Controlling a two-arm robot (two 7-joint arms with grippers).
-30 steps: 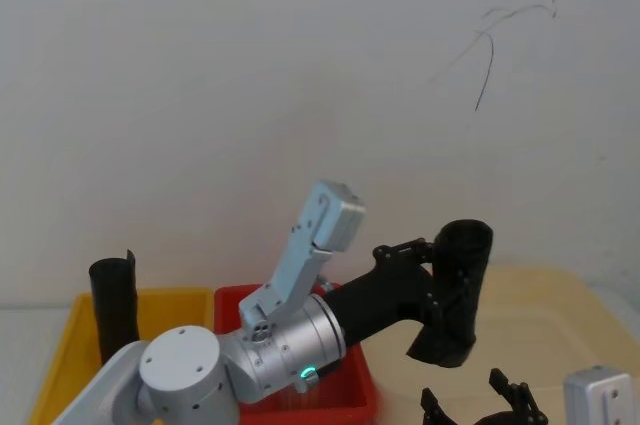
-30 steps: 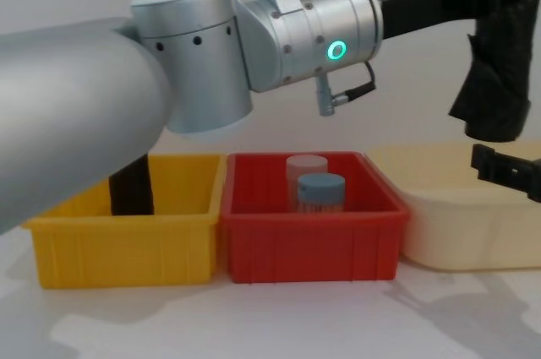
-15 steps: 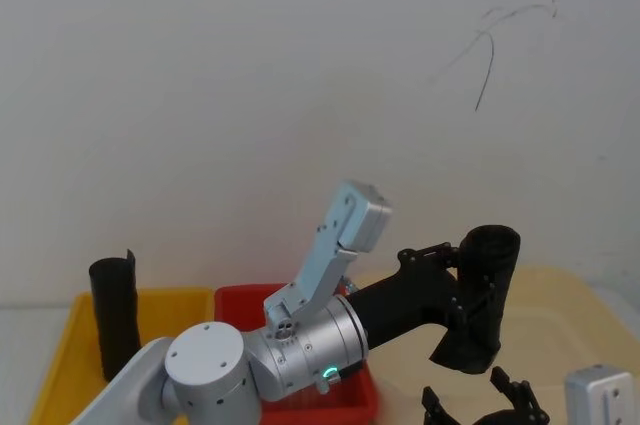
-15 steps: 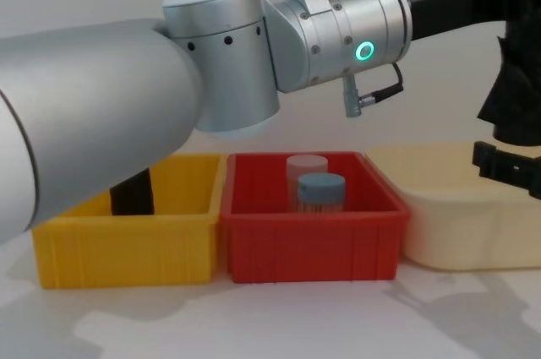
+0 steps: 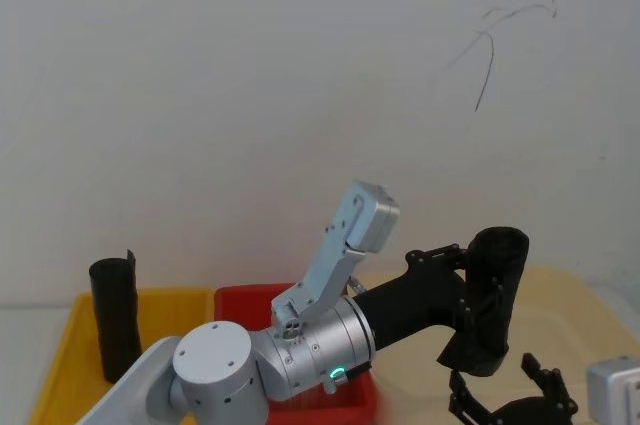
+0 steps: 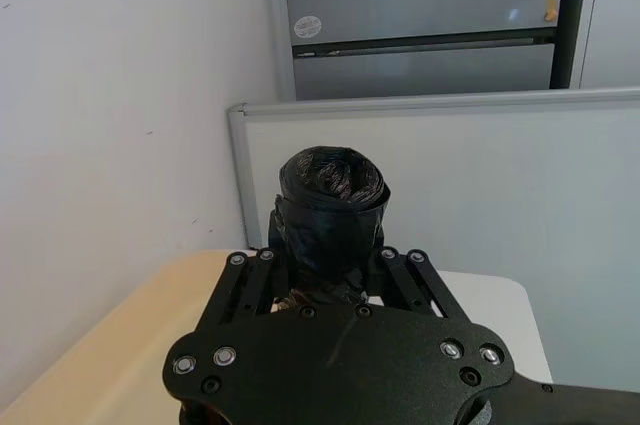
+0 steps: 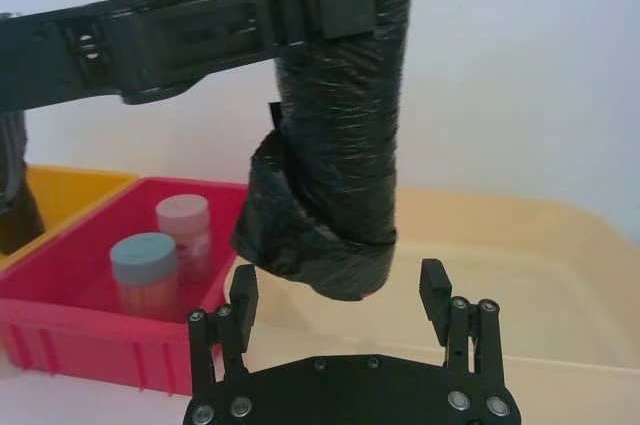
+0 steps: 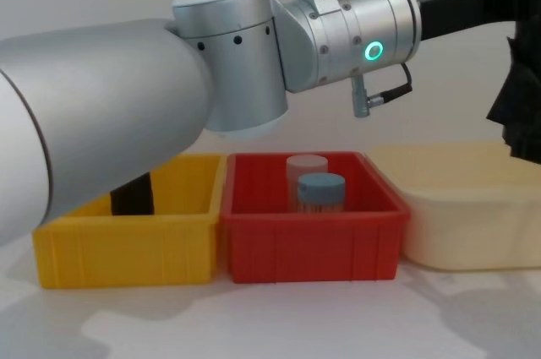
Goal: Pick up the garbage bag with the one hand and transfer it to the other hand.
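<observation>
Next, my right gripper grabs the garbage bag by its loose lower end [image 8: 524, 131] [image 7: 318, 240] to take it over, since my left gripper holds the upper part.
The garbage bag [image 5: 494, 290] is a black rolled cylinder held upright in the air over the cream tub [image 5: 580, 305]. My left gripper [image 5: 468, 285] is shut on its upper part; the fingers clamp across the roll [image 7: 340, 145] in the right wrist view. The left wrist view shows the roll's round end [image 6: 331, 177] between the fingers of that gripper [image 6: 325, 265]. My right gripper [image 5: 505, 390] stands open just below the bag. Its two fingers sit on either side of the bag's loose lower end [image 7: 320, 260], apart from it. The bag's edge [image 8: 520, 114] shows at the chest view's right side.
A yellow bin [image 8: 127, 245] at the left holds another black roll [image 5: 115, 315]. The red bin [image 8: 313, 249] in the middle holds two capped jars [image 8: 321, 190]. The cream tub [image 8: 465, 215] stands at the right. My left arm's silver body [image 8: 254, 55] spans above the bins.
My left arm has carried the bag farther right. My right gripper has shifted right and now sits under the bag's lower end, gone from the chest view.
</observation>
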